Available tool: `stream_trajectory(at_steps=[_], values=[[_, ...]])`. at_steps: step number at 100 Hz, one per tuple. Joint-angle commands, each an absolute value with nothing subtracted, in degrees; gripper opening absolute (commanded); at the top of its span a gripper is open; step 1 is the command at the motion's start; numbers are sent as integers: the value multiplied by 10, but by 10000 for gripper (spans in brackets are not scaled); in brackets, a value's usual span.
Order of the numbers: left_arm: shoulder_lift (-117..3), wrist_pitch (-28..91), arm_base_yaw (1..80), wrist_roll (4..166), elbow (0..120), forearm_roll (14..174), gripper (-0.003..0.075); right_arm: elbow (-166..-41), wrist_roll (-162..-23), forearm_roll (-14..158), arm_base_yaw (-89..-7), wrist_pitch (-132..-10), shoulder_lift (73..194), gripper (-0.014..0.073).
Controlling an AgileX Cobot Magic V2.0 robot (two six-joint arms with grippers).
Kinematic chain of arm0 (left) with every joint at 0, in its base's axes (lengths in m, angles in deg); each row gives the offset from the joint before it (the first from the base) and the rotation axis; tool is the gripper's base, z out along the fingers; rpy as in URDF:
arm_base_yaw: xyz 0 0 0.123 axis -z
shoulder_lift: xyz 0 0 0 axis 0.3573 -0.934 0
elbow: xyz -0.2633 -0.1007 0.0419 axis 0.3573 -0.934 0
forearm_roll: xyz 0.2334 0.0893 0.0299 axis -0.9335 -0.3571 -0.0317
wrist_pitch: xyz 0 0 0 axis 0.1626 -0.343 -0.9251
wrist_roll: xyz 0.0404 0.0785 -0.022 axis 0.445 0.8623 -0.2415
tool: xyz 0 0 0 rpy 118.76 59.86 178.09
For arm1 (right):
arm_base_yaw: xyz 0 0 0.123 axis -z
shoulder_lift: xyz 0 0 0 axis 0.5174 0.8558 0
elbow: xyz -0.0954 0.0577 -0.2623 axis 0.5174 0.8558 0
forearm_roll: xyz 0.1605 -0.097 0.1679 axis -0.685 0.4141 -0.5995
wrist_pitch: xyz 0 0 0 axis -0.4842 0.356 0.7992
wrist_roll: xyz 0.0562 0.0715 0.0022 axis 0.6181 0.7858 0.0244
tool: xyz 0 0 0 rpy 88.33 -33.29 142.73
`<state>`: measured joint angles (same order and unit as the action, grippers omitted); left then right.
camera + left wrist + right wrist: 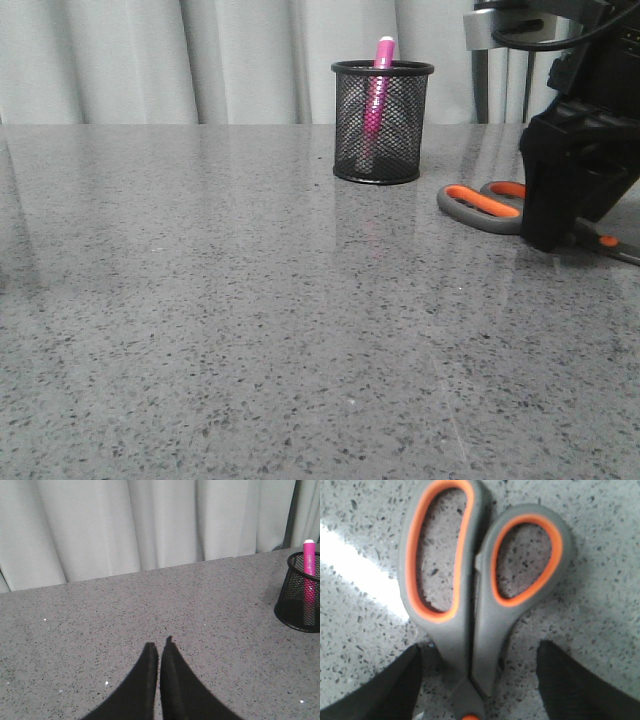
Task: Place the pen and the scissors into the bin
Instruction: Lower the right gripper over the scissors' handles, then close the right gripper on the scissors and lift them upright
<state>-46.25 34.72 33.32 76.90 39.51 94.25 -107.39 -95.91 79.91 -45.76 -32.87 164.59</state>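
My right gripper should close on the scissors now, because its fingers are low beside the scissors' grey body.
The black mesh bin [381, 122] stands at the back middle of the table with the pink pen [379, 95] upright inside; both also show in the left wrist view, the bin [299, 600] and the pen [309, 565]. The scissors [482, 205] lie flat on the table to the right of the bin. My right gripper [560, 235] is open and low over them, its fingers [395, 685] on either side of the scissors [475, 595] near the pivot, not closed on them. My left gripper [159, 647] is shut and empty over bare table, left of the bin.
A grey speckled tabletop [250, 320] fills the view. Pale curtains [200, 60] hang behind the table's far edge. The right arm's dark body [590, 120] stands at the right edge of the front view.
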Motion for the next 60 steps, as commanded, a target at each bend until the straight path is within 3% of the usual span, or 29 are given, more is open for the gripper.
stream_trajectory(at_steps=[1,33,60], values=[[-457,390,331,769,412,951,-19,-1090,-959,801,-458,-346,1630,384],[-457,390,331,769,412,951,-19,-1090,-959,795,-458,-337,1630,318],[-457,390,331,768,412,952,-19,-1090,-959,794,-458,-328,1630,-37]])
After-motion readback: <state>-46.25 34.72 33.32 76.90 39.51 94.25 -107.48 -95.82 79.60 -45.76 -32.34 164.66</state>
